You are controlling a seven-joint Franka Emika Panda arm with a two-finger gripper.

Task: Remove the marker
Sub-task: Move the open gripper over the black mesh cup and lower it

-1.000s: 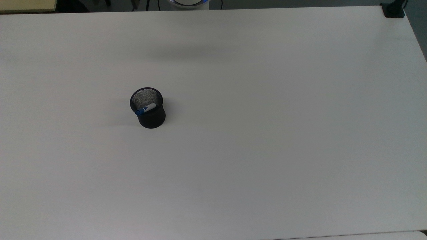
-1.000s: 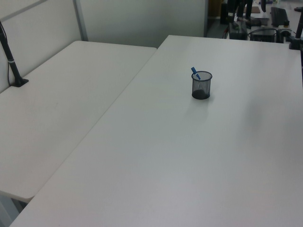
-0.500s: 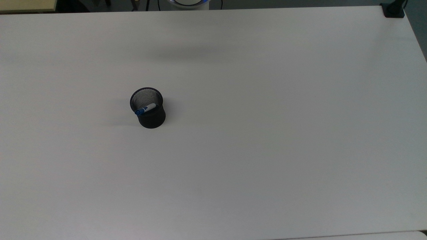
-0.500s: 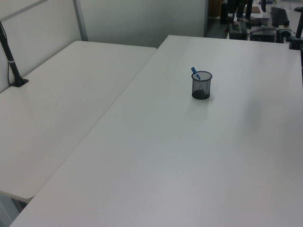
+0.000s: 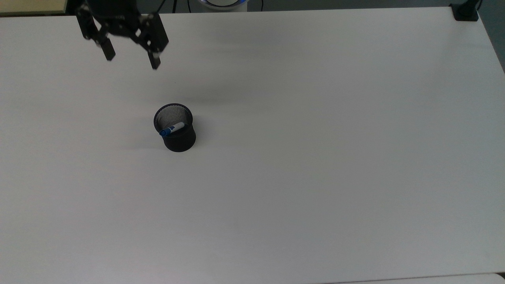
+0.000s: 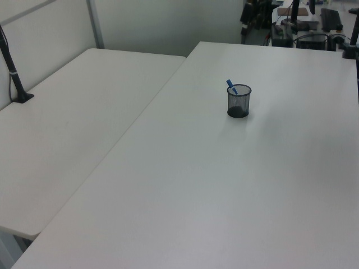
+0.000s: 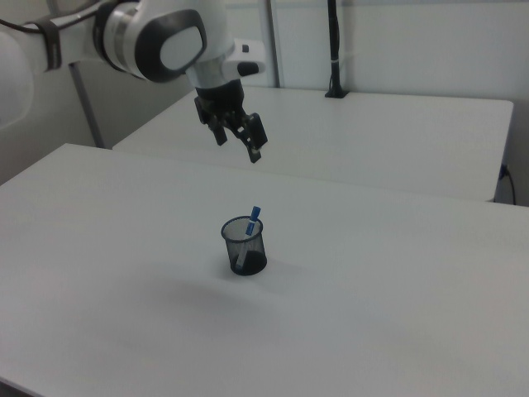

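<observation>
The mesh cup surrounds the rest of the marker, so the robot's gripper will next grab the marker by its blue cap (image 6: pixel 229 83) above the mesh cup's rim.
A black mesh cup (image 5: pixel 180 140) (image 6: pixel 238 104) (image 7: pixel 245 250) stands upright on the white table (image 5: pixel 315 165). The marker (image 5: pixel 172 129) (image 6: pixel 231 86) (image 7: pixel 253 217) leans inside it, its blue cap sticking out over the rim toward the top view's left. My gripper (image 5: pixel 132 59) (image 7: pixel 240 145) hangs open in the air, well above the table and apart from the cup. In the top view it is up and to the left of the cup. Nothing is between its fingers.
A black clamp (image 5: pixel 465 12) sits on the table's far right corner in the top view. A second white table (image 6: pixel 67 112) adjoins at the left view's left, with a black post (image 6: pixel 14 73) on it. The robot's base (image 5: pixel 223 3) is at the top view's top edge.
My gripper has come into the top view at the upper left. The cup and marker have not moved.
</observation>
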